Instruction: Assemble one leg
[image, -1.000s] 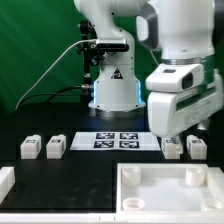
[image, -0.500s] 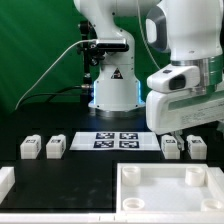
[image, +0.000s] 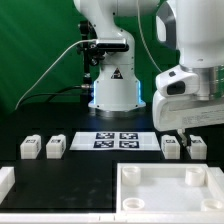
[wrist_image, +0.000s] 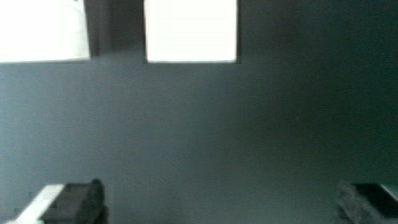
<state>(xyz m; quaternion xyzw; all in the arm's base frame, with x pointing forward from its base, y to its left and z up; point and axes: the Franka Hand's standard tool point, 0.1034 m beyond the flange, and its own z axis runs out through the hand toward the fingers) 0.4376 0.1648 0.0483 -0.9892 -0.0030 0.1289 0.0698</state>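
I will next assemble the one white leg onto the white panel (image: 128, 190), and for that my gripper will first grab the leg by its square tagged body (image: 198, 149).
Four small white legs with tags stand on the black table. Two are at the exterior view's left (image: 29, 148) (image: 55, 146) and two at its right (image: 171, 146) (image: 196, 146). My gripper (image: 183, 131) hangs just above the right pair and holds nothing. In the wrist view the gripper (wrist_image: 222, 204) is open. Its dark fingertips (wrist_image: 68, 202) stand wide apart over bare table. Two white blocks (wrist_image: 191, 30) (wrist_image: 39, 30) lie beyond the fingertips, and their tags do not show. The large white panel (image: 128, 190) with raised rims lies at the front.
The marker board (image: 118, 140) lies flat between the two pairs of legs. The robot base (image: 112, 85) stands behind it, with a cable running off to the exterior view's left. Another white part (image: 5, 180) shows at the front left edge.
The gripper and arm have moved toward the exterior view's right and lowered slightly, from over the inner right leg to above both right legs. No part has moved.
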